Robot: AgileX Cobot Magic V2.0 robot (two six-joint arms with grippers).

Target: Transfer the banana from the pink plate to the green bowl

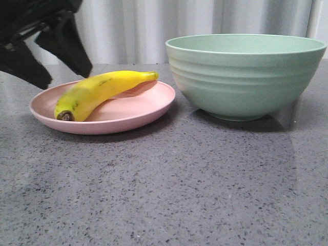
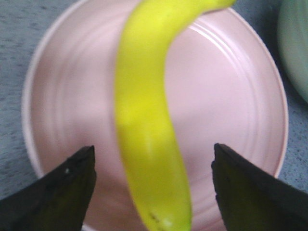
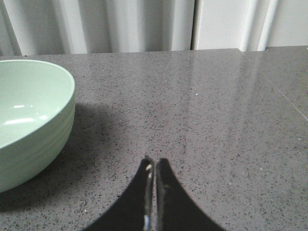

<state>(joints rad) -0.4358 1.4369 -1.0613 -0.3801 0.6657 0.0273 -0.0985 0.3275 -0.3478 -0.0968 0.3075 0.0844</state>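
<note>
My left gripper's fingers are above the yellow banana's top (image 1: pixel 95 82) and would miss the banana if they closed now. My left gripper should lower its fingers first, then close on the banana.
The yellow banana (image 1: pixel 102 89) lies across the pink plate (image 1: pixel 141 110) at the left of the table, its brown stem end toward the front left. The tall green bowl (image 1: pixel 246 82) stands just right of the plate. My left gripper (image 1: pixel 66 79) hovers over the plate's far left side, open. In the left wrist view its fingers (image 2: pixel 72 190) stand on either side of the banana (image 2: pixel 144 110) with wide gaps, above the plate (image 2: pixel 231 106). My right gripper (image 3: pixel 155 161) is shut on nothing, low over bare table beside the bowl (image 3: pixel 29 120).
The grey speckled tabletop (image 1: pixel 169 195) stretches in front of the plate and bowl. A pale curtain (image 1: pixel 143 25) hangs behind the table. The bowl's edge (image 2: pixel 296 48) shows close to the plate in the left wrist view.
</note>
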